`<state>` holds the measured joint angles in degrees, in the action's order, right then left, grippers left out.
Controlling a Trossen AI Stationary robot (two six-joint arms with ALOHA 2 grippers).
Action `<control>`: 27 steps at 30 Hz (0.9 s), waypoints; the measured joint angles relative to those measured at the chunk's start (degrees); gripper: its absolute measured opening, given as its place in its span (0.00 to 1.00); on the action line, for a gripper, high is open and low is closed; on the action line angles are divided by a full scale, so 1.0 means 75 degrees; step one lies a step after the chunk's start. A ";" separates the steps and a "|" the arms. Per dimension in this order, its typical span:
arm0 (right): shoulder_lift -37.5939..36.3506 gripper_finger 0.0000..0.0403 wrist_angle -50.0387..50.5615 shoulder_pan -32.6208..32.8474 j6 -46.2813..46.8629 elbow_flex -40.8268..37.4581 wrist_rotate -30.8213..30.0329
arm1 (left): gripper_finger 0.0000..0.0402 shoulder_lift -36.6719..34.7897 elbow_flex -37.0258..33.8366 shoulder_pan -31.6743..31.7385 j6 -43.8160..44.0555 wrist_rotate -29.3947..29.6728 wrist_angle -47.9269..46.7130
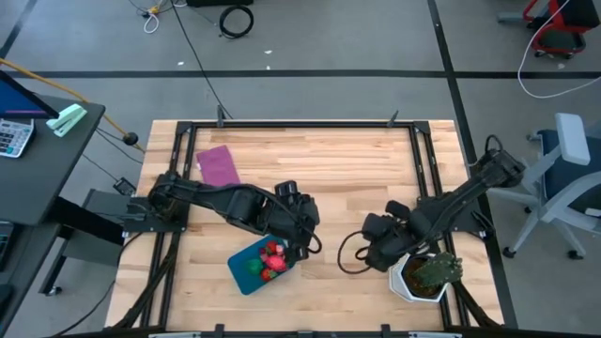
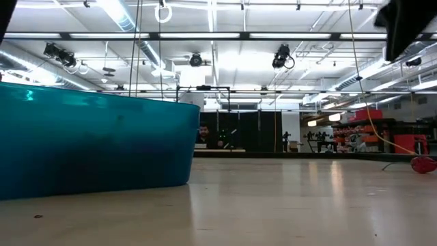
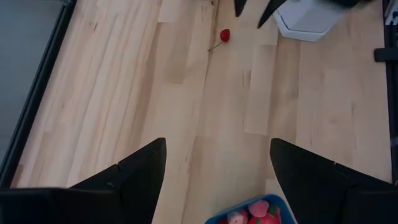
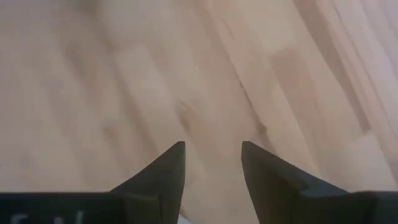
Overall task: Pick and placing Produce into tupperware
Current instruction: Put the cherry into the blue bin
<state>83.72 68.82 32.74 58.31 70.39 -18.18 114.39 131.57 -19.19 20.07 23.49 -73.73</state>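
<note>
The small red cherry goes in the tupperware (image 1: 246, 275) next, so my right gripper should grab its thin stem.
The teal-blue tupperware (image 1: 246, 275) sits near the table's near edge and fills the left of the low view (image 2: 95, 143). Red, pink and one green toy produce (image 1: 270, 260) lie inside it, and they also show in the left wrist view (image 3: 254, 213). My left gripper (image 1: 308, 246) (image 3: 217, 146) hangs open just right of the tupperware's right end. A small red cherry (image 3: 224, 35) (image 2: 423, 164) lies on the wood farther right. My right gripper (image 1: 375, 233) (image 4: 213, 146) (image 3: 254, 9) is open above bare table beside the cherry.
A spiky green plant in a white hexagonal pot (image 1: 427, 275) (image 3: 308, 18) stands at the near right corner, close behind my right gripper. A flat purple rectangle (image 1: 218, 165) lies at the far left. Bare wood (image 1: 329, 178) spreads across the table's middle and far side.
</note>
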 joint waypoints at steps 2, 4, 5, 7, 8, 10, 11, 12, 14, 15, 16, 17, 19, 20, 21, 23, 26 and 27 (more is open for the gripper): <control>0.0015 0.41 -0.0140 -0.0099 0.0253 -0.0577 0.0104 | 0.72 0.0000 0.0000 0.0044 0.0039 -0.0003 -0.0003; 0.0015 0.41 -0.0268 -0.0237 0.0378 -0.1079 0.0161 | 0.72 0.0000 0.0000 0.0095 -0.0011 0.0000 -0.0003; 0.0015 0.41 -0.0361 -0.0310 0.0410 -0.1303 0.0222 | 0.72 0.0000 0.0000 0.0133 -0.0025 0.0000 -0.0009; 0.0015 0.41 -0.0566 -0.0510 0.0404 -0.1708 0.0408 | 0.72 0.0000 0.0000 0.0203 -0.0035 0.0005 -0.0107; 0.0015 0.41 -0.0758 -0.0626 0.0336 -0.1926 0.0558 | 0.72 0.0000 0.0000 0.0241 -0.0044 0.0006 -0.0169; 0.0015 0.41 -0.1201 -0.0862 0.0111 -0.2312 0.0864 | 0.72 0.0000 0.0000 0.0321 -0.0045 0.0003 -0.0170; 0.0015 0.41 -0.1389 -0.0962 0.0048 -0.2478 0.0997 | 0.72 0.0000 0.0000 0.0364 -0.0045 0.0006 -0.0172; 0.0015 0.41 -0.1540 -0.1053 0.0026 -0.2639 0.1094 | 0.72 0.0000 0.0000 0.0407 -0.0045 0.0006 -0.0172; 0.0015 0.41 -0.1664 -0.1215 0.0016 -0.2916 0.1174 | 0.72 0.0000 0.0000 0.0493 -0.0045 0.0006 -0.0169; 0.0015 0.41 -0.1661 -0.1289 0.0014 -0.3025 0.1172 | 0.72 0.0000 0.0001 0.0539 -0.0045 0.0006 -0.0170; 0.0015 0.41 -0.1669 -0.1357 -0.0004 -0.3129 0.1172 | 0.72 0.0000 0.0000 0.0588 -0.0045 0.0003 -0.0171; 0.0015 0.41 -0.1671 -0.1415 -0.0038 -0.3234 0.1172 | 0.72 0.0000 0.0003 0.0636 -0.0045 0.0005 -0.0175; 0.0015 0.41 -0.1684 -0.1489 -0.0168 -0.3381 0.1165 | 0.72 0.0000 0.0003 0.0739 -0.0045 0.0006 -0.0181; 0.0015 0.41 -0.1716 -0.1523 -0.0201 -0.3430 0.1166 | 0.72 0.0000 0.0003 0.0782 -0.0045 0.0006 -0.0187; 0.0015 0.41 -0.1761 -0.1561 -0.0237 -0.3458 0.1175 | 0.72 0.0000 0.0003 0.0827 -0.0045 0.0006 -0.0202; 0.0015 0.41 -0.1902 -0.1610 -0.0304 -0.3479 0.1178 | 0.72 0.0000 0.0003 0.0900 -0.0045 0.0006 -0.0213; 0.0015 0.41 -0.2273 -0.1667 -0.0502 -0.3552 0.1178 | 0.72 0.0000 0.0003 0.1004 -0.0045 0.0006 -0.0213; 0.0015 0.41 -0.2421 -0.1688 -0.0565 -0.3565 0.1175 | 0.72 0.0000 0.0003 0.1025 -0.0045 0.0005 -0.0218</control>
<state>83.83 50.66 20.08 54.07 43.65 -9.37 114.39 131.59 -11.50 19.73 23.53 -75.37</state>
